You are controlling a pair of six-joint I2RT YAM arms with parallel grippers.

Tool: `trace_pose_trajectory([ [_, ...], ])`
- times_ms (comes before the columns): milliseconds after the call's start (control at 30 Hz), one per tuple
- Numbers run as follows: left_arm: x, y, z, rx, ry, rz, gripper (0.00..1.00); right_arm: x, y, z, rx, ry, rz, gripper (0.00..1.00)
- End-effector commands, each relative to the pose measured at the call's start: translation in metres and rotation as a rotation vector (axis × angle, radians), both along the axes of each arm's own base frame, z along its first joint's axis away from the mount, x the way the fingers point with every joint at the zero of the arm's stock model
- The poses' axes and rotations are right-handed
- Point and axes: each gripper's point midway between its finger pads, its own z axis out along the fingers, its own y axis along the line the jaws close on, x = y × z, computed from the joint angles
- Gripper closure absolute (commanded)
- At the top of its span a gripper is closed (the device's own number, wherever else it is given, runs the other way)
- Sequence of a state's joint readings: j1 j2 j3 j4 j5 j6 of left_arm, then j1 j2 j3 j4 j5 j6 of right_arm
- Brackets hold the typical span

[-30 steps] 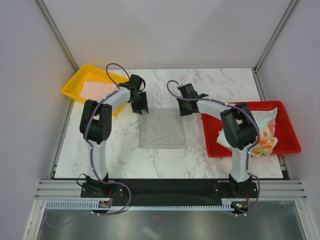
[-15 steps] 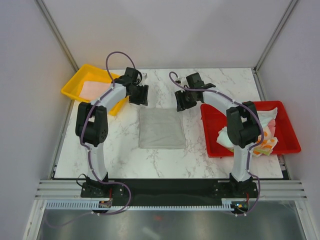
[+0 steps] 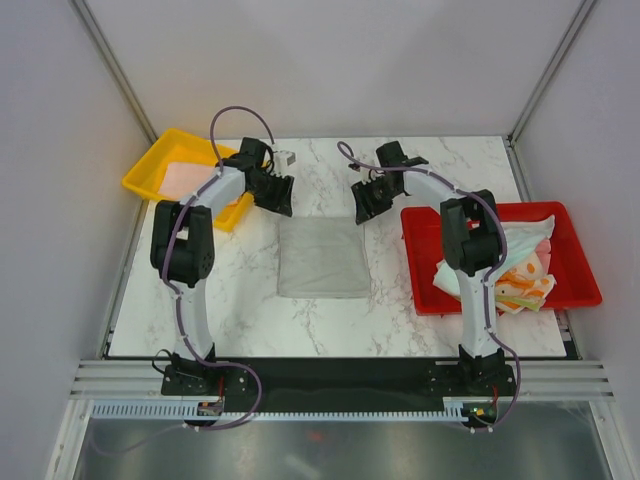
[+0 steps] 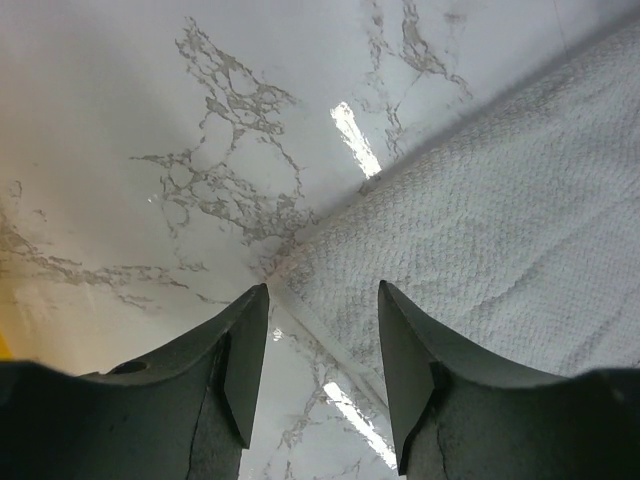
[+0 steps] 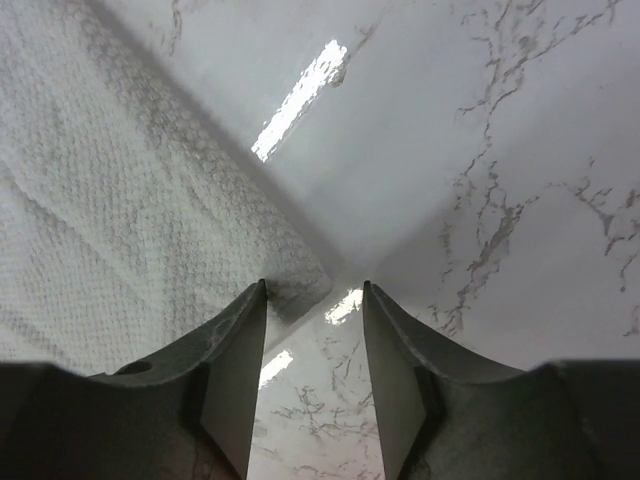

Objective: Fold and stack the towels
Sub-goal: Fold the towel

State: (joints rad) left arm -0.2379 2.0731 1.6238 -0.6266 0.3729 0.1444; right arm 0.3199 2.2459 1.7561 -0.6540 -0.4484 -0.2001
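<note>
My right fingers straddle the grey towel's folded corner, fingertips down at the weave and marble, and will close.
A grey towel [image 3: 322, 256] lies folded flat on the marble table, its waffle weave filling the right of the left wrist view [image 4: 520, 230] and the left of the right wrist view [image 5: 120, 200]. My left gripper [image 3: 277, 198] hangs open just above the towel's far left corner, nothing between its fingers [image 4: 322, 340]. My right gripper [image 3: 364, 206] hangs open above the far right corner [image 5: 314, 340], also empty. A pink towel [image 3: 190, 178] lies in the yellow tray. Several more towels, cream with orange shapes [image 3: 520, 285], are piled in the red tray.
The yellow tray [image 3: 160, 160] sits at the table's far left. The red tray [image 3: 575, 260] stands at the right edge, under the right arm's elbow. Bare marble [image 3: 450, 170] stretches behind both grippers.
Both grippers have let go of the grey towel's far corners, opened, and moved slightly toward the far side. The towel stays flat.
</note>
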Motion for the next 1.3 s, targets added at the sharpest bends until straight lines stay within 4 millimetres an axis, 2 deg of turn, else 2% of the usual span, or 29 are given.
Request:
trace_pose_trajectory([
  [0, 0.0, 0.002, -0.002, -0.047, -0.008, -0.084, 0.45, 0.004, 0.008, 0.015, 0.094, -0.013, 0.09, 0.53],
  [133, -0.001, 0.005, 0.0, -0.118, 0.019, -0.096, 0.45, 0.003, 0.009, 0.013, 0.136, 0.007, 0.113, 0.61],
  [400, -0.007, 0.002, -0.012, -0.143, 0.076, -0.127, 0.5, 0.001, 0.012, 0.007, 0.163, 0.031, 0.147, 0.59],
  [533, -0.006, 0.003, -0.015, -0.138, 0.08, -0.127, 0.52, 0.004, 0.013, 0.01, 0.172, 0.027, 0.147, 0.61],
  [600, -0.006, 0.002, -0.018, -0.135, 0.087, -0.124, 0.56, 0.005, 0.013, 0.011, 0.171, 0.026, 0.146, 0.68],
  [700, -0.001, 0.006, -0.021, -0.116, 0.084, -0.111, 0.57, 0.008, 0.008, 0.01, 0.162, 0.022, 0.13, 0.74],
  [733, 0.001, 0.006, -0.019, -0.115, 0.076, -0.111, 0.57, 0.009, 0.008, 0.011, 0.163, 0.022, 0.129, 0.8],
  [900, 0.008, 0.008, -0.02, -0.093, 0.064, -0.103, 0.5, 0.009, 0.008, 0.01, 0.17, 0.027, 0.125, 0.94],
  [1000, 0.008, 0.006, -0.019, -0.104, 0.065, -0.108, 0.5, 0.009, 0.007, 0.007, 0.164, 0.033, 0.121, 1.0],
  [1133, 0.005, 0.005, -0.026, -0.109, 0.084, -0.108, 0.54, 0.008, 0.008, 0.004, 0.168, 0.042, 0.118, 1.0],
  [1233, 0.006, 0.004, -0.026, -0.116, 0.086, -0.111, 0.62, 0.009, 0.006, 0.004, 0.159, 0.041, 0.113, 1.0],
  [1267, 0.006, 0.002, -0.025, -0.12, 0.083, -0.115, 0.68, 0.009, 0.006, 0.004, 0.159, 0.04, 0.111, 1.0],
])
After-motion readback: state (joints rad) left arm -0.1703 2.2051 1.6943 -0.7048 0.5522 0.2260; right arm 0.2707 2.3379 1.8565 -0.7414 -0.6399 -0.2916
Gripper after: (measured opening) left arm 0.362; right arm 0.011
